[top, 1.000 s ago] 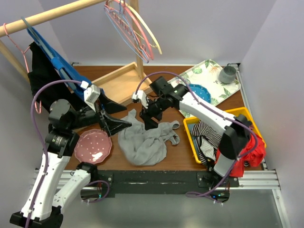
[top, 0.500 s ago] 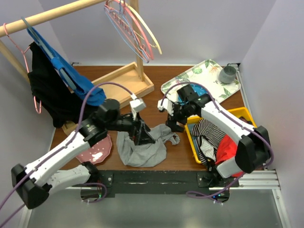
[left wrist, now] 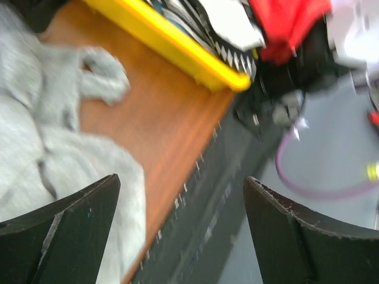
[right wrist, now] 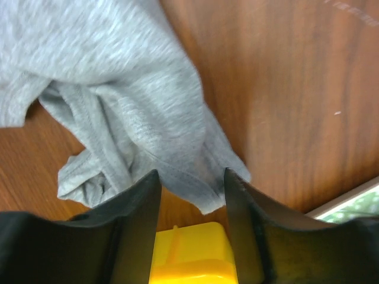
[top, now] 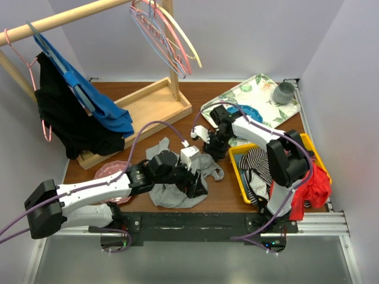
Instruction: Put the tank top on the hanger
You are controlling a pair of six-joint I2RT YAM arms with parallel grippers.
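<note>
My left gripper grabs the tank top's front-side edge (top: 196,200) (left wrist: 134,200) next, apart from my right gripper's corner, to lift and spread the tank top.
The light-grey tank top (top: 169,196) lies crumpled on the wooden table near its front edge. My left gripper (top: 198,184) hovers low over its right part, open wide, with grey fabric (left wrist: 53,124) beside its left finger and only the table's front edge between the tips (left wrist: 183,228). My right gripper (top: 214,151) points down at the top's right edge, jaws partly apart and straddling a loose corner of the cloth (right wrist: 189,171), which lies flat and unpinched. The pale-blue hanger (top: 155,44) hangs among pink and cream ones at the top of the wooden rack.
A yellow bin (top: 308,141) with striped and red clothes stands at the right, its corner (right wrist: 189,254) just below my right fingers. A pink plate (top: 111,171) lies front left. The rack's wooden base (top: 148,106) and a floral tray (top: 249,94) with a grey cup (top: 283,92) stand behind.
My left arm swung from the back left down and right across the tank top to its front right. My right gripper came back to the top's right edge and its jaws narrowed.
</note>
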